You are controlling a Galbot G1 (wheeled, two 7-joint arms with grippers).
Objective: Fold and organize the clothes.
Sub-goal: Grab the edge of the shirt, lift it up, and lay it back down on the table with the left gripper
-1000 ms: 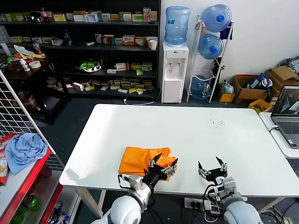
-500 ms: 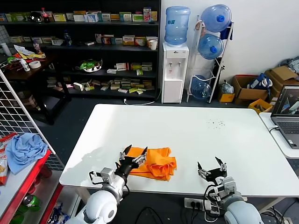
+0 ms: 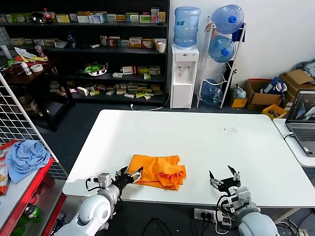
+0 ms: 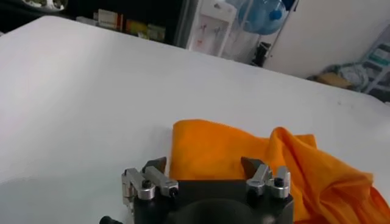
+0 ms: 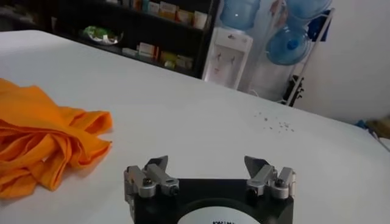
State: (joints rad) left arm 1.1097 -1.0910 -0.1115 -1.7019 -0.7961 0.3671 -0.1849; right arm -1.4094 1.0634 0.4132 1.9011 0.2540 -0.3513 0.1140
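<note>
Next, my left gripper grabs the orange T-shirt by its folded corner to spread and fold the T-shirt.
The orange T-shirt lies folded and partly bunched on the white table near its front edge. It also shows in the left wrist view and the right wrist view. My left gripper is open and empty at the shirt's front left corner, jaws apart just before the fabric edge. My right gripper is open and empty at the table's front edge, to the right of the shirt, and shows in its own wrist view.
A light blue cloth lies on a red rack at the far left in front of a wire grid. A laptop stands on a side table at the right. Shelves, a water dispenser and boxes stand behind the table.
My left gripper has moved left and back toward the table's front edge, off the shirt. The shirt's right side stays bunched. The right gripper has not moved.
</note>
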